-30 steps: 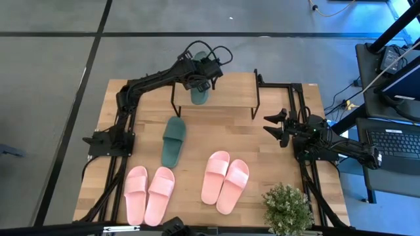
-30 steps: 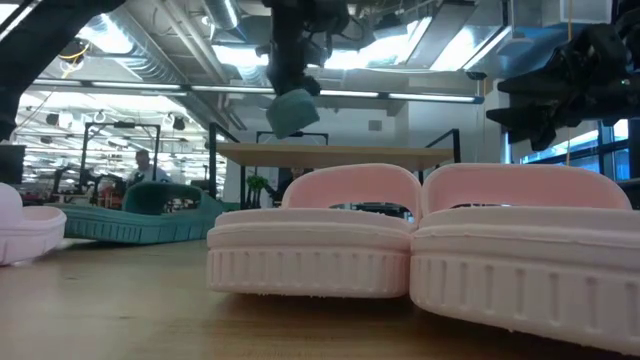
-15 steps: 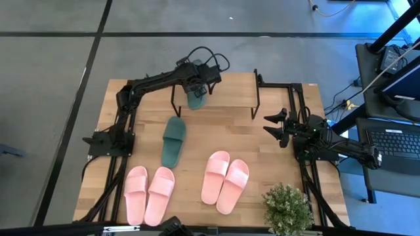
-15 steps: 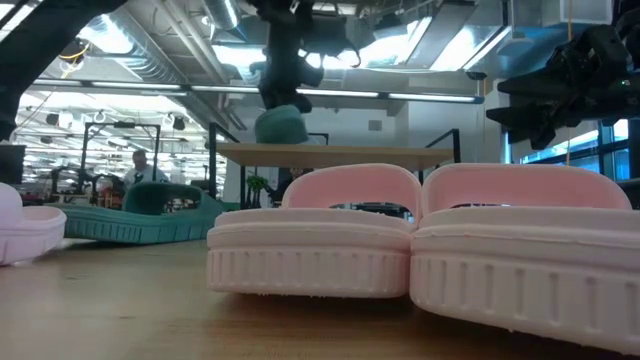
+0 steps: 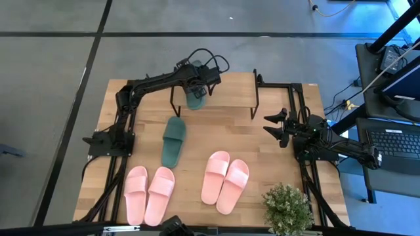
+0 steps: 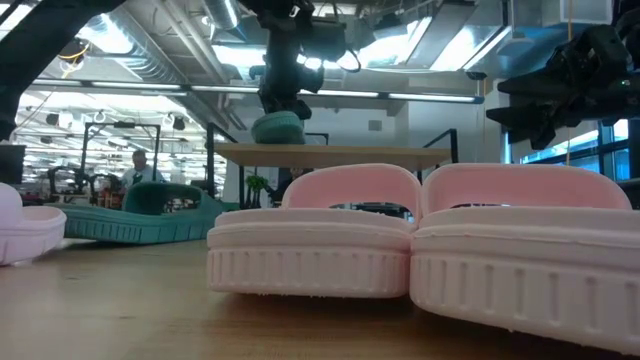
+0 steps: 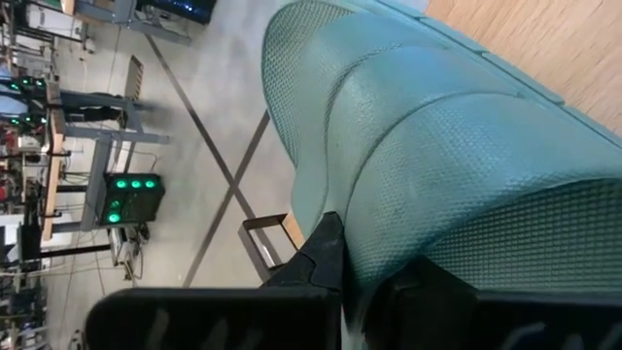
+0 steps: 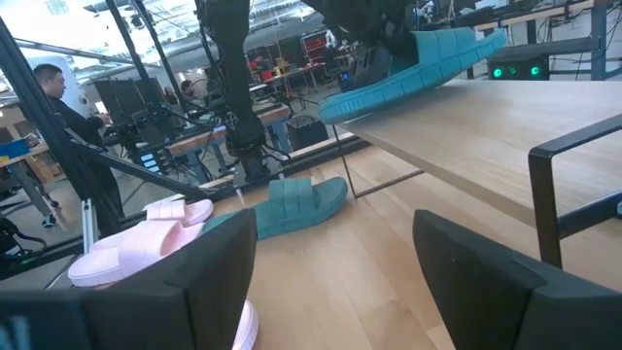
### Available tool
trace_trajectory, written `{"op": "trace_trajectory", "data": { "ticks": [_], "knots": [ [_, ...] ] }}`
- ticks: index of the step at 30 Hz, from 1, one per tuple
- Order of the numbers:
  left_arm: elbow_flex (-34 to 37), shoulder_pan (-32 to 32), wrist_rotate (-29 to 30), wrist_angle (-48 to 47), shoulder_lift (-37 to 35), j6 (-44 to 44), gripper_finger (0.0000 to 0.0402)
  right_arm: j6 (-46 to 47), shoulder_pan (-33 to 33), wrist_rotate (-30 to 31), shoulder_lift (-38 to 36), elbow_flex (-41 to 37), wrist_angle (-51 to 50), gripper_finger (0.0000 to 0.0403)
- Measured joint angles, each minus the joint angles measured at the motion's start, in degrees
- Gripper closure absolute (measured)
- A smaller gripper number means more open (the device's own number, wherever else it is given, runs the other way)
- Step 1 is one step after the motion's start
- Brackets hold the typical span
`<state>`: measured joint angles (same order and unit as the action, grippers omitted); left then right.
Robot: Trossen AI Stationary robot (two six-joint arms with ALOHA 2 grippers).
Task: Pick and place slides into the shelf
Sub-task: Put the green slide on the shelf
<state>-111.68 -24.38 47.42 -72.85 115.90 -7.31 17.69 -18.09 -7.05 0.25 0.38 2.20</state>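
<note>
The dark green slide's sole (image 5: 195,102) stretches along the shelf's plank (image 5: 230,92) and the slide would rest there, so it is now time for my left gripper to release it.
My left gripper (image 5: 197,77) is over the shelf's (image 5: 230,92) left part, shut on a dark green slide (image 5: 195,98). In the low view that slide (image 6: 278,128) sits right at the shelf's plank top (image 6: 380,152). In the right wrist view the slide (image 8: 428,58) is tilted, with its low end over the plank's near edge. The other green slide (image 5: 174,141) lies sole down on the table before the shelf. Two pink pairs (image 5: 149,195) (image 5: 225,181) lie near the table's near edge. My right gripper (image 5: 279,128) hangs open at the table's right side. My left gripper holds the green slide by its strap part (image 7: 389,233), coming from above and from the left side. One finger (image 7: 321,255) lies against the strap's outer side; the other is hidden by the slide. The slide tilts, low end (image 8: 340,102) at the plank; whether it touches, I cannot tell.
A potted plant (image 5: 287,208) stands at the near right corner. The shelf's plank to the right of the held slide (image 5: 230,85) is bare. Black frame rails (image 5: 305,177) run along both table sides. A person (image 6: 140,165) is in the room beyond.
My left gripper has come down and shifted a little toward the table's left, staying shut. The green slide has dropped from above the shelf to the level of the plank top, and it is still tilted.
</note>
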Motion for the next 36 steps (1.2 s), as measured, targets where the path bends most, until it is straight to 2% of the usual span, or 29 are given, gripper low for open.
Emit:
{"op": "trace_trajectory", "data": {
  "ticks": [8, 27, 36],
  "knots": [
    [0.1, 0.0, -2.2, 2.9, 0.0, 0.3, 0.0365, 0.0, 0.0, 0.0, 0.0, 0.0, 0.0, 0.0126],
    [0.1, 0.0, -2.2, 3.2, 0.1, 0.3, 0.0355, 0.0, 0.0, 0.0, 0.0, 0.0, 0.0, 0.0126],
    [0.1, 0.0, -5.1, 3.3, 0.1, 0.1, 0.0269, 0.0, 0.0, 0.0, 0.0, 0.0, 0.0, 0.0126]
  ]
}}
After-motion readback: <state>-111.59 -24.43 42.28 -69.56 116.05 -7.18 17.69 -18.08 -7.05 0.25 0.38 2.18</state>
